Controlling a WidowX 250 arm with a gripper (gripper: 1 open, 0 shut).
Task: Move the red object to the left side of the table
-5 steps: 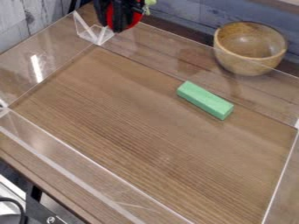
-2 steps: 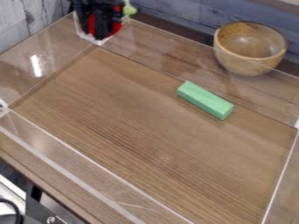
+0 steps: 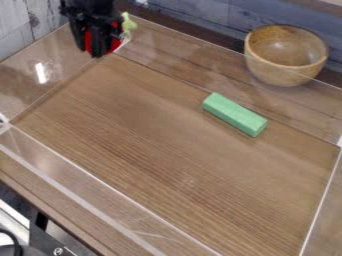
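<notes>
My gripper is above the table with the red object, at the table's far corner (image 3: 91,75). It needs to lower the red object before letting go, because the object would drop if I opened now.
My gripper (image 3: 96,42) hangs over the far left corner of the wood-grain table (image 3: 147,150), pointing down. Its dark fingers are shut on the red object (image 3: 107,38), a small bright-red toy whose pale green tip pokes out to the right. The fingers cover much of the toy. I cannot tell whether it touches the tabletop.
A wooden bowl (image 3: 285,54) stands at the far right. A flat green block (image 3: 235,114) lies right of centre. Low clear acrylic walls (image 3: 54,75) border the table, and the gripper is close to the far-left wall corner.
The gripper has carried the red object leftward and lower, from the top middle toward the far left corner. Bowl and green block have not moved.
</notes>
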